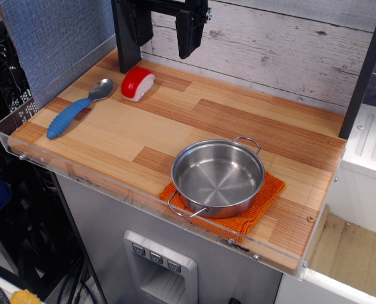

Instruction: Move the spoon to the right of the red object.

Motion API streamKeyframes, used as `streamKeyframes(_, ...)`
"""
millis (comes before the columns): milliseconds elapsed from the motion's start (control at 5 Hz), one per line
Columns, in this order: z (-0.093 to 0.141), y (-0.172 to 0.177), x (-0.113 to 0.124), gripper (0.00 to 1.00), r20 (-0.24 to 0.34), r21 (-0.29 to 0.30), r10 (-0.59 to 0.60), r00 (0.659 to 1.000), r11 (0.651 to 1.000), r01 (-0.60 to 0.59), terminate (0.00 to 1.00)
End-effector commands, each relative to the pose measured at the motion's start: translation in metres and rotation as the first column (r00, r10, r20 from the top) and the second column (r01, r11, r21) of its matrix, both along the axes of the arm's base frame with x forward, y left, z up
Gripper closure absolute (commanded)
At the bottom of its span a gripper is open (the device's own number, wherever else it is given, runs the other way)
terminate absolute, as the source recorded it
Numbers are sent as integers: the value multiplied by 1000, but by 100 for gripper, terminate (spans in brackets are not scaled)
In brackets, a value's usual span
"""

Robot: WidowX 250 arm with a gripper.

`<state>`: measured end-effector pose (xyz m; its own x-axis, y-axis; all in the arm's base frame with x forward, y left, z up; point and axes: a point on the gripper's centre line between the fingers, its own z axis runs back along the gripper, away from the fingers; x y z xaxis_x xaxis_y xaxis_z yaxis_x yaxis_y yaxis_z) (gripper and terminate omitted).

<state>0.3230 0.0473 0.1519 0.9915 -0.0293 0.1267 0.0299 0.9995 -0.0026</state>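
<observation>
My gripper will next take hold of the spoon by its blue handle, so that it can move the spoon to the other side of the red object.
The spoon lies flat at the far left of the wooden table, its silver bowl toward the back and its ribbed blue handle toward the front left. The red object, red on top and white beneath, sits just right of the spoon's bowl, apart from it. My gripper hangs at the top of the view, above and behind the red object, well above the table. Its two black fingers stand apart with nothing between them, so it is open and empty.
A steel pot with two handles stands on an orange cloth at the front middle. A clear plastic rim runs along the table's front and left edges. A plank wall is at the back and a dark post at the right.
</observation>
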Motion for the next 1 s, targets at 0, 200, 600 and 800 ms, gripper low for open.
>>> streamKeyframes(0, 0, 0, 0, 0, 0, 0, 0, 1000, 1000, 0, 0)
streamKeyframes(200, -7, 34, -16, 0, -20, 33, 54, 998, 998, -53, 0)
streamKeyframes(600, -44, 92, -38, 0, -63, 139, 131, 989, 983, -121, 0)
streamKeyframes(800, -57, 101, -32, 0, -67, 164, 114, 991, 981, -102, 0)
